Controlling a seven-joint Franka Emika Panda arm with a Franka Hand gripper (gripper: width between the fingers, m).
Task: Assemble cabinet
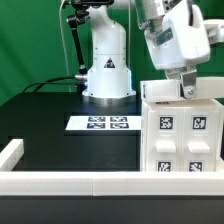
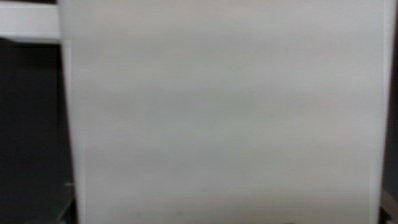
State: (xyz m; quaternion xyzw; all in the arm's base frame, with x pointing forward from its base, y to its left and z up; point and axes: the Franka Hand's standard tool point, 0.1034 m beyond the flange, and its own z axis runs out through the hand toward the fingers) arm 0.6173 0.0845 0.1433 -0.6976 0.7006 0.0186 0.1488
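The white top piece lies level on the upright cabinet body (image 1: 181,135) in the exterior view. My gripper should open and let go of it.
The cabinet (image 1: 182,135) is a large white box at the exterior view's right, its front showing four small tagged panels. My gripper (image 1: 188,90) hangs tilted at the cabinet's top, its metal fingers closed on a long white block there. The jaws are partly open, stopped on the block. In the wrist view a plain white surface fills almost the whole picture, blurred and very close, with a strip of black table (image 2: 27,130) beside it. My fingers are just visible there, at the bottom corners.
The marker board (image 1: 100,124) lies flat on the black table in front of the arm's white base (image 1: 108,75). A low white rail (image 1: 70,183) runs along the near edge, with a short piece (image 1: 10,152) at the exterior view's left.
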